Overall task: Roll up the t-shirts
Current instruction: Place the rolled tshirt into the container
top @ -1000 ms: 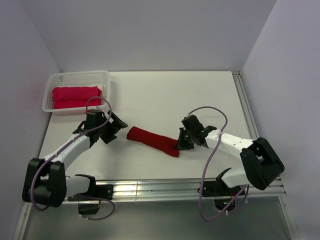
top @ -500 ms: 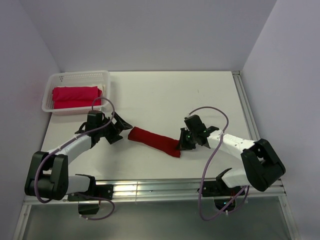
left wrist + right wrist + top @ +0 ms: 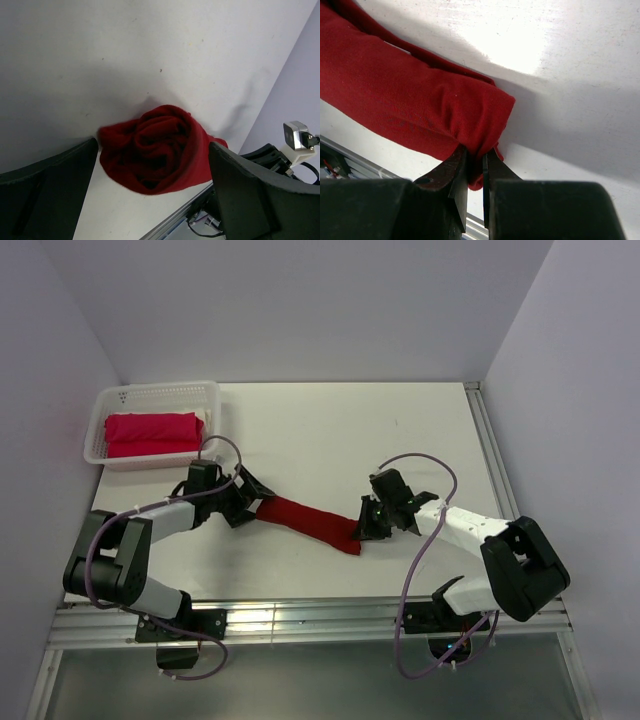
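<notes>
The left gripper should next grab the rolled t-shirt by its spiral end [image 3: 265, 508] [image 3: 156, 156], opposite the right gripper's end, so it can lay the t-shirt rolled in the basket.
A dark crimson t-shirt [image 3: 305, 520] lies on the white table as a long roll, slanting from upper left to lower right. My left gripper [image 3: 248, 503] stands open at the roll's left end. In the left wrist view the spiral end of the t-shirt [image 3: 155, 150] sits between the wide-apart fingers of the left gripper [image 3: 152, 167]. My right gripper [image 3: 362, 528] is shut on the roll's right end. Its narrow jaws [image 3: 475, 152] pinch a fold of the t-shirt [image 3: 410, 105]. A brighter pinkish-red t-shirt [image 3: 150, 433] lies folded in the basket.
The white lattice basket [image 3: 160, 388] stands at the back left corner of the table. A metal rail [image 3: 320, 615] runs along the near edge and another [image 3: 490, 440] along the right side. Purple-grey walls close in the back and both sides.
My left arm has reached right, bringing its open gripper up to the left end of the crimson roll. The right gripper has stayed on the right end.
</notes>
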You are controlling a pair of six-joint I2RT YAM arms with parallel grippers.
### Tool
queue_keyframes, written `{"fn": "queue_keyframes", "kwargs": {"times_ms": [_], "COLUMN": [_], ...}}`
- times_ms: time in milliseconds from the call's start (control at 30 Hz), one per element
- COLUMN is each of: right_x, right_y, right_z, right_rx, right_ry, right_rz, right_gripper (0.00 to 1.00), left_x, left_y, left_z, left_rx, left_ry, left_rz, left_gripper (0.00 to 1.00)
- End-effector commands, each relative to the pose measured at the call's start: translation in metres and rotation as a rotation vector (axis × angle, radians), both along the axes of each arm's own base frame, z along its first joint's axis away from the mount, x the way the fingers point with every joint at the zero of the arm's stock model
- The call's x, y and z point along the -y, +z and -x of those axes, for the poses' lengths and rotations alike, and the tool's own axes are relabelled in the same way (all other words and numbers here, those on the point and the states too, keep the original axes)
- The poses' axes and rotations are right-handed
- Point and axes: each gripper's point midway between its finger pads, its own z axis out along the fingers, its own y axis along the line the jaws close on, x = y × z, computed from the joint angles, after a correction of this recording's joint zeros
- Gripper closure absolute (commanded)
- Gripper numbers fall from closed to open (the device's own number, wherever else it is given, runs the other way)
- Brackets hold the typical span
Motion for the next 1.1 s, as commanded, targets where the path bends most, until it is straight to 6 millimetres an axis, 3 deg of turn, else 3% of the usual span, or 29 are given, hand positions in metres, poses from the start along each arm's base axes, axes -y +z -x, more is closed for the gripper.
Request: {"fn": "queue_keyframes", "kwargs": {"times_ms": [0,167,267,367,400,467,533,667,767,900,1033,1067], "right_x": [0.024,0.025,0.026,0.027,0.027,0.027,0.026,0.025,0.02,0.006,-0.015,-0.02], "right_y": [-0.022,-0.022,-0.021,-0.02,-0.02,-0.02,-0.019,-0.019,-0.01,0.016,0.063,0.07], "right_z": [0.019,0.018,0.017,0.015,0.015,0.014,0.013,0.011,0.003,-0.019,-0.052,-0.056], "right_rx": [-0.076,-0.076,-0.076,-0.071,-0.07,-0.069,-0.069,-0.067,-0.05,0.005,0.088,0.096], "right_ry": [0.013,0.013,0.008,0.005,0.005,0.008,0.01,0.018,0.026,0.025,0.023,0.022], "right_rz": [0.111,0.112,0.111,0.11,0.108,0.11,0.109,0.109,0.099,0.056,-0.011,-0.027], "right_gripper": [1.0,1.0,1.0,1.0,1.0,1.0,1.0,1.0,1.0,1.0,1.0,1.0], "left_x": [0.001,0.005,0.006,0.008,0.008,0.011,0.012,0.016,0.014,0.009,0.002,0.003], "left_y": [-0.01,-0.011,-0.013,-0.016,-0.017,-0.016,-0.017,-0.013,-0.002,0.021,0.059,0.078], "left_z": [-0.01,-0.019,-0.016,-0.011,-0.01,-0.009,-0.009,-0.011,-0.017,-0.024,-0.037,-0.047], "left_rx": [-0.008,-0.01,-0.015,-0.015,-0.019,-0.007,-0.002,0.014,0.047,0.084,0.142,0.181], "left_ry": [0.019,0.009,0.012,0.014,0.015,0.008,-0.001,-0.02,-0.005,0.019,0.041,0.05], "left_rz": [-0.059,-0.087,-0.111,-0.119,-0.121,-0.118,-0.134,-0.172,-0.194,-0.23,-0.28,-0.282], "left_gripper": [0.0,0.0,0.06,0.27,0.4,0.54,0.59,0.92,1.0,1.0,1.0,1.0]}}
